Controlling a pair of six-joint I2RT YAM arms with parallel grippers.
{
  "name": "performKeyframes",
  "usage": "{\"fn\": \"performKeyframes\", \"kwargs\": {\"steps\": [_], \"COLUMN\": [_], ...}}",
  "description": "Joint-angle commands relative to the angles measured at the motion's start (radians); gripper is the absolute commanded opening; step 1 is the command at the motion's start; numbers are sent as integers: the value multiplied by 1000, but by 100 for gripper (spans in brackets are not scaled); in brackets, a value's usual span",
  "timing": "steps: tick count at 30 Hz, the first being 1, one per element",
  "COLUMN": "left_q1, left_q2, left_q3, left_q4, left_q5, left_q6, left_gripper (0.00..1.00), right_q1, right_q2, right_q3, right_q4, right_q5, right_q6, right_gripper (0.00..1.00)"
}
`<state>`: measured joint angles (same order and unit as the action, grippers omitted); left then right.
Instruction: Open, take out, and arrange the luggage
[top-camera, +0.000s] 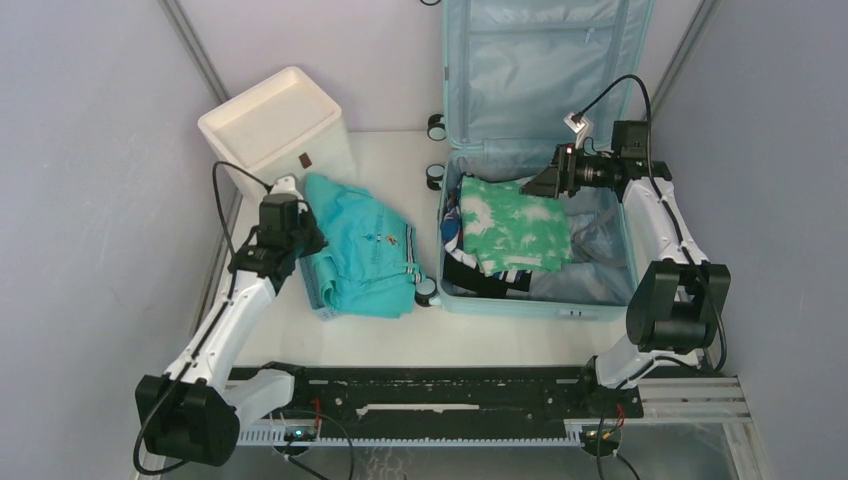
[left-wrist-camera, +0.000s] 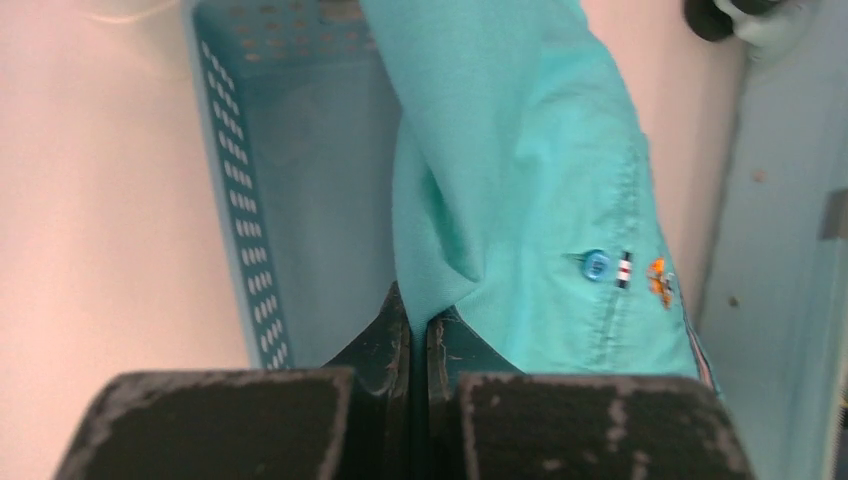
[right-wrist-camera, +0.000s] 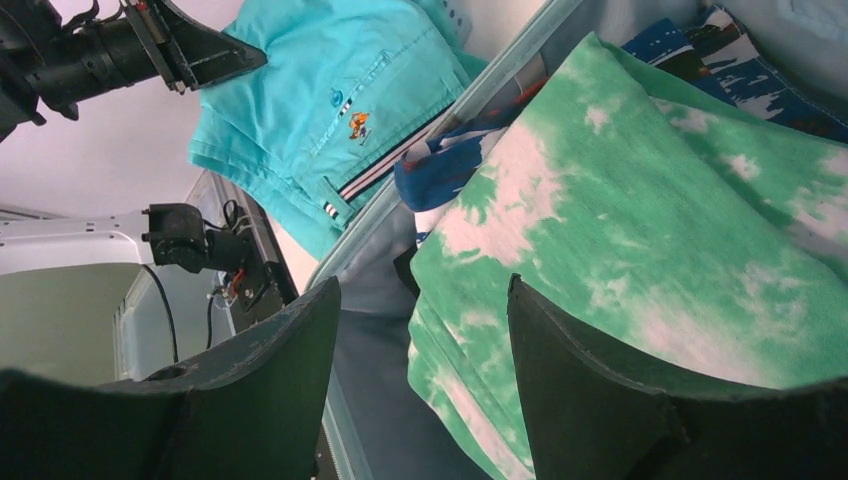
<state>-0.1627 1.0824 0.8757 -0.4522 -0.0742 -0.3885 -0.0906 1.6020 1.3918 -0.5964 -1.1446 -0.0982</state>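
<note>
The basket's bottom shows beside the turquoise garment's raised fold (left-wrist-camera: 438, 250), so my left gripper keeps holding the garment until it is down in the basket.
The luggage (top-camera: 530, 305), a light-blue hard-shell suitcase, lies open at the right, its lid (top-camera: 540, 70) upright against the back wall. Inside, a folded green-and-white garment (top-camera: 515, 230) lies on top of blue patterned clothes and a black strap. My right gripper (top-camera: 530, 185) hovers open over the far side of the case; in the right wrist view (right-wrist-camera: 423, 285) the green garment (right-wrist-camera: 650, 240) lies just below its fingers. My left gripper (left-wrist-camera: 418, 305) is shut on a fold of a turquoise garment (left-wrist-camera: 520, 180), which is draped over a blue lattice basket (left-wrist-camera: 240, 200) left of the suitcase.
A white storage bin (top-camera: 275, 125) stands at the back left, near the basket (top-camera: 322, 300). The suitcase's wheels (top-camera: 436, 126) face the basket side. Grey walls close in on both sides. A black rail (top-camera: 430, 395) runs along the near edge.
</note>
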Motion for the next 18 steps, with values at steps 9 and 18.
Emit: {"fn": "performKeyframes", "kwargs": {"steps": [9,18], "left_q1": [10,20], "left_q2": [-38,25], "left_q3": [-117,-124], "left_q4": [69,1], "left_q5": [-349,-315], "left_q6": [-37,-139], "left_gripper": [0,0], "right_q1": [49,418], "right_q2": [-11,65], "right_q3": [-4,136], "right_q4": [-10,-132], "right_q5": [42,145], "right_q6": [-71,-247], "right_gripper": [70,70]}}
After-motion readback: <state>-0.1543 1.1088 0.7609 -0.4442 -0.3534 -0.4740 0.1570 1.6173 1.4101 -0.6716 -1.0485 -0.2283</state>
